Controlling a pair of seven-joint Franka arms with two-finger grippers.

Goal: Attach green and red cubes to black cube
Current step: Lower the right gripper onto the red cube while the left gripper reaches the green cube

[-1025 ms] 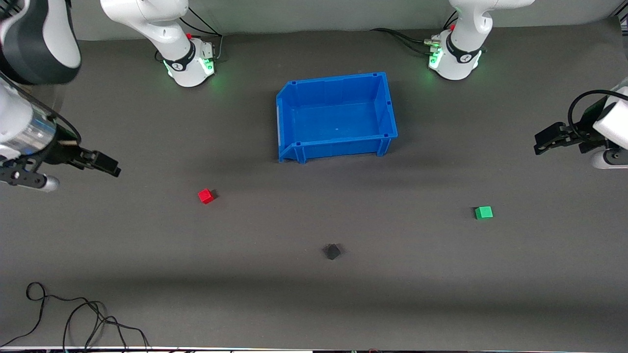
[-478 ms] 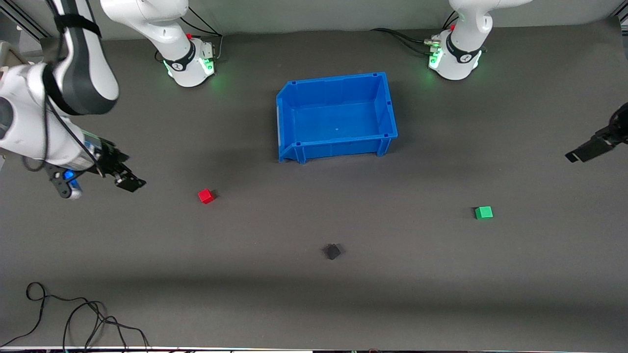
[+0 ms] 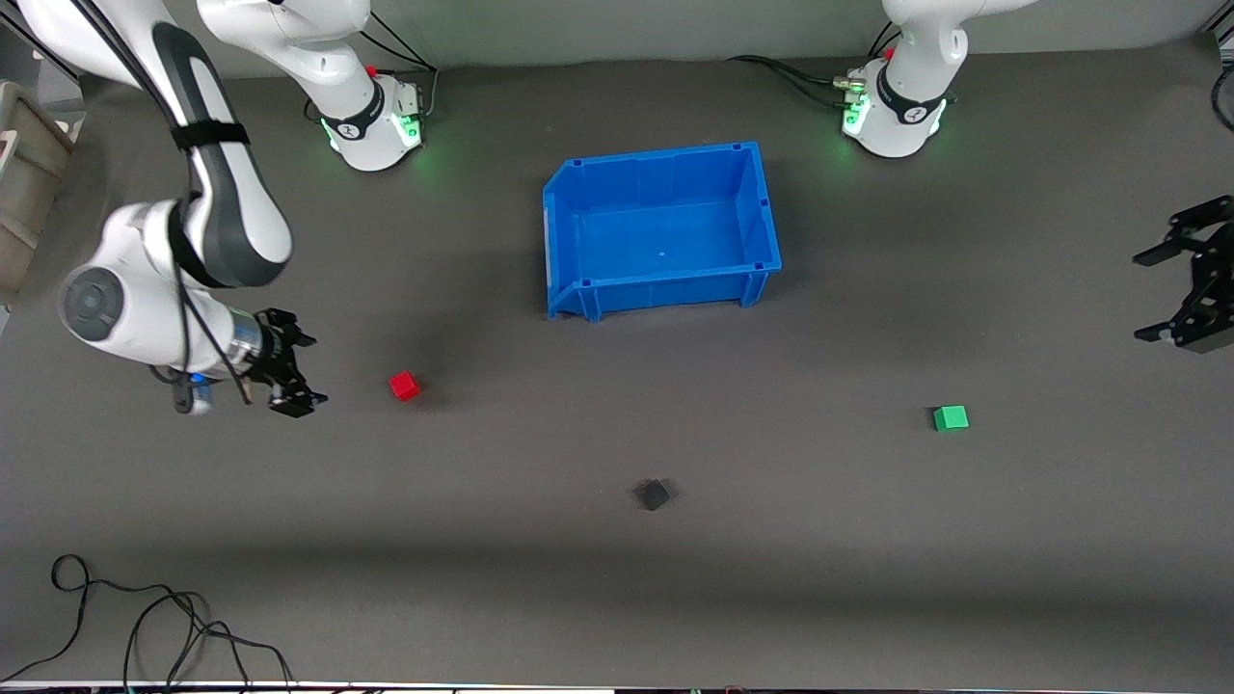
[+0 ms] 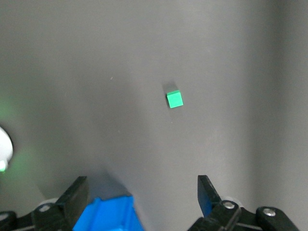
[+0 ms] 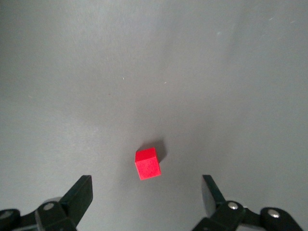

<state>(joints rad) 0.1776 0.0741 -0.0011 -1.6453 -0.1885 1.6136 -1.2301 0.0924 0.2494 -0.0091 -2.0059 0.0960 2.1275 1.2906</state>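
Note:
I should pick up the red cube [image 3: 405, 386] by two opposite sides with my right gripper, so one side of the red cube stays free to attach to the black cube [image 3: 654, 494].
The red cube [image 3: 405, 386] lies on the grey mat toward the right arm's end. My right gripper [image 3: 307, 371] is open and empty, low over the mat beside the red cube, apart from it. In the right wrist view the red cube [image 5: 147, 163] sits just ahead of the open right gripper [image 5: 147, 190]. The green cube [image 3: 950, 417] lies toward the left arm's end. My left gripper [image 3: 1142, 297] is open and empty over the mat's end, well apart from the green cube [image 4: 174, 99]. The black cube [image 3: 654, 494] lies mid-table, nearest the front camera.
An empty blue bin [image 3: 665, 285] stands mid-table near the arm bases; its corner shows between the left gripper's fingers [image 4: 110, 214]. Black cables [image 3: 145, 627] lie at the mat's near corner at the right arm's end. A beige box [image 3: 24, 183] stands off that end.
The right arm has swung in and lowered its gripper closer to the red cube. The left gripper has turned and now shows spread open at the mat's end. The cubes have not moved.

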